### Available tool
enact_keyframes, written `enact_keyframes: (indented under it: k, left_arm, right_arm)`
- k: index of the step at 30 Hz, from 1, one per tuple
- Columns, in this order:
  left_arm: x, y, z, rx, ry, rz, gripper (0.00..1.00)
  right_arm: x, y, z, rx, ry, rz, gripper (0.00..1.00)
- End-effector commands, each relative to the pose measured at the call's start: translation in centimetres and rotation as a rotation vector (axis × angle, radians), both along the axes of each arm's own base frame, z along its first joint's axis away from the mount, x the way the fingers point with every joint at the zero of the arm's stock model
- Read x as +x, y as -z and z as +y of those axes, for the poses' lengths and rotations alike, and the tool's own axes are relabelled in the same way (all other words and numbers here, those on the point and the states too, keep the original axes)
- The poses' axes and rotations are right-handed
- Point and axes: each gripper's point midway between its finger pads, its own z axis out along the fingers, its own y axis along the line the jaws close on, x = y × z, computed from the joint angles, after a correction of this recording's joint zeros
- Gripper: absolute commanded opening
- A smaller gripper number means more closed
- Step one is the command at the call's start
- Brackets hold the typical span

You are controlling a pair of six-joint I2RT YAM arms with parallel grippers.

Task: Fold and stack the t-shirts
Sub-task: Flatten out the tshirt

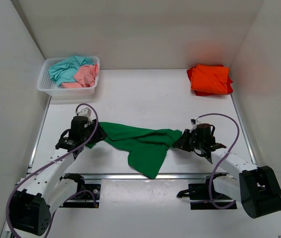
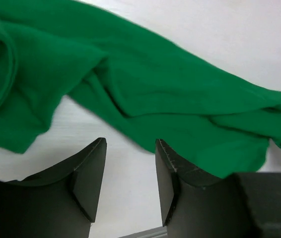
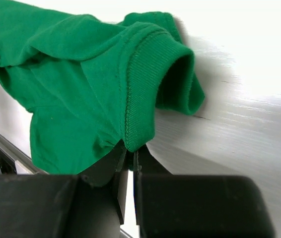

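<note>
The right gripper is pinching the lower edge of the ribbed sleeve cuff, so the cuff would bring the green cloth [image 2: 145, 89] along if the robot pulled it now.
The green t-shirt [image 1: 143, 144] lies crumpled and stretched across the table's near middle, between my two grippers. My right gripper [image 1: 184, 140] is shut on the ribbed sleeve cuff [image 3: 140, 104] at the shirt's right end. In the right wrist view the right gripper [image 3: 129, 156] pinches the cuff's lower edge. My left gripper [image 1: 92, 139] is at the shirt's left end; in the left wrist view the left gripper [image 2: 130, 148] is open with bare table between the fingers and green cloth [image 2: 145, 89] just beyond them. A folded orange t-shirt [image 1: 210, 79] lies at the far right.
A white mesh basket [image 1: 46, 85] at the far left holds a teal shirt [image 1: 67, 68] and a pink shirt [image 1: 85, 77]. White walls enclose the table on three sides. A metal rail [image 1: 130, 175] runs along the near edge.
</note>
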Motion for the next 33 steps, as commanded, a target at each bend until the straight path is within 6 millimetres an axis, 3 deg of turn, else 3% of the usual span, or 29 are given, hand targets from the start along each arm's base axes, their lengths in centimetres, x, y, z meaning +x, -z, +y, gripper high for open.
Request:
enact_keyframes:
  k: [1, 3, 7, 14, 19, 25, 26, 33]
  left_arm:
    - [0.1, 0.8, 2.2, 0.052, -0.095, 0.016, 0.55]
    - [0.0, 0.8, 4.7, 0.097, -0.192, 0.012, 0.53]
    - [-0.4, 1.0, 7.2, 0.178, -0.275, 0.013, 0.48]
    - [-1.2, 4.1, 6.3, 0.227, -0.208, 0.153, 0.50]
    - [-1.1, 3.9, 6.2, 0.226, -0.218, 0.150, 0.48]
    - [-1.2, 4.0, 6.4, 0.240, -0.224, 0.162, 0.47]
    - [-1.2, 4.5, 6.4, 0.240, -0.224, 0.185, 0.44]
    - [1.0, 0.1, 7.8, 0.181, -0.345, 0.018, 0.39]
  right_arm:
    - [1.4, -1.8, 0.7, 0.009, -0.026, -0.079, 0.00]
    - [1.4, -1.7, 0.6, 0.003, -0.029, -0.079, 0.00]
    - [1.4, -1.6, 0.5, 0.001, -0.029, -0.080, 0.00]
    - [2.1, -2.0, 0.3, 0.000, -0.029, -0.089, 0.00]
    - [3.0, -2.1, -0.7, -0.025, -0.007, -0.100, 0.01]
    - [5.9, -3.1, -2.7, -0.040, 0.021, -0.136, 0.00]
    - [7.3, -3.5, -2.8, -0.077, 0.010, -0.147, 0.00]
    - [9.7, -3.4, -9.6, -0.157, 0.193, -0.140, 0.00]
